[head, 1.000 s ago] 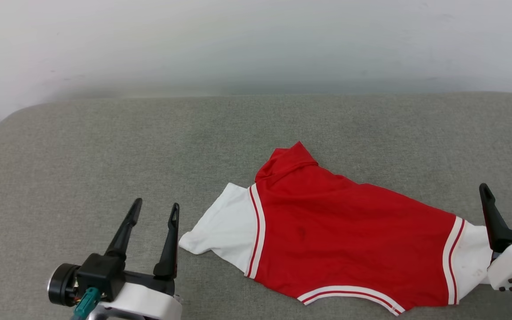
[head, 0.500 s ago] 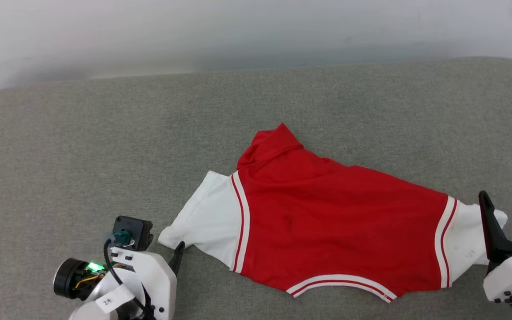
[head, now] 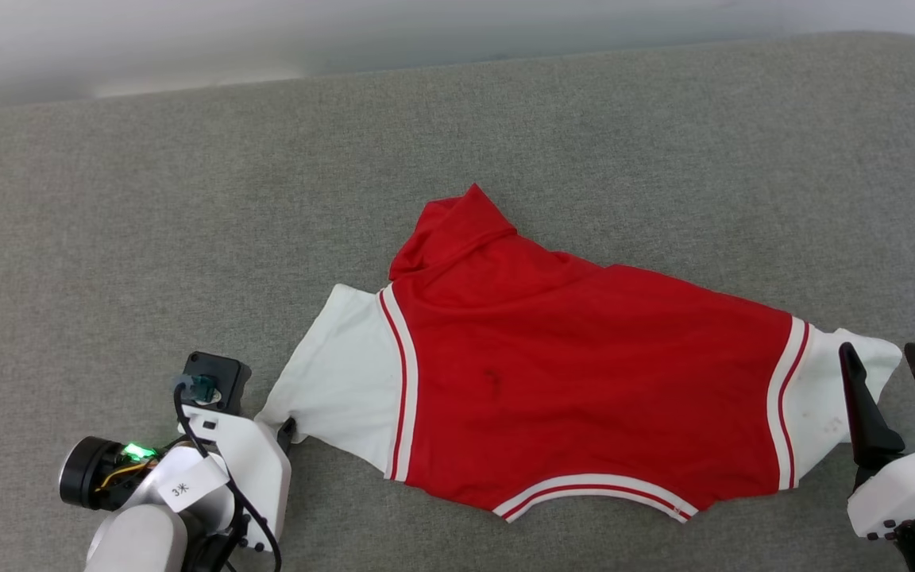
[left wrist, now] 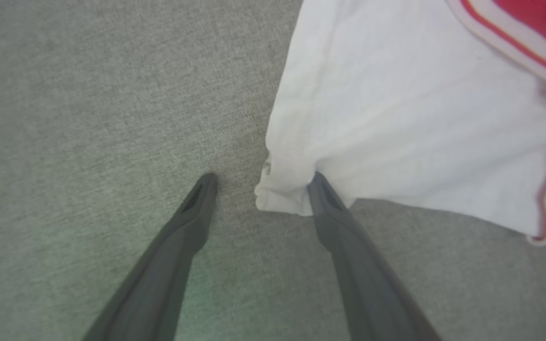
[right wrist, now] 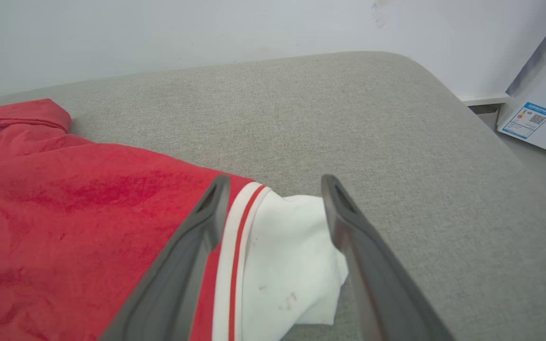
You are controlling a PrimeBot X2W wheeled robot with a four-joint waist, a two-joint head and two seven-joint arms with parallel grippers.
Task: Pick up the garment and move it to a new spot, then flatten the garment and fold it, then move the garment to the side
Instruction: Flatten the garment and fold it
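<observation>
My right gripper takes hold of the white sleeve by its cuff next. The cuff bunches up in folds while the garment's red body lies flat on the cushion.
The garment lies spread on the grey cushion, plain red side up, with a white sleeve at each end and striped trim along the hem. My left gripper points down at the left sleeve's corner. It is open, its jaws astride that corner, and one finger touches the cloth. My right gripper is open at the right sleeve. In the right wrist view that white sleeve lies below and between the fingers.
The cushion's rounded far edge meets a pale wall. Beyond the cushion's right end a white box with a blue label stands on the floor. Bare cushion stretches to the left of and behind the garment.
The head camera has tilted, so the whole scene has shifted. My left gripper has turned from fingers-up to pointing down, and has closed in on the left sleeve's corner. The right gripper stays open.
</observation>
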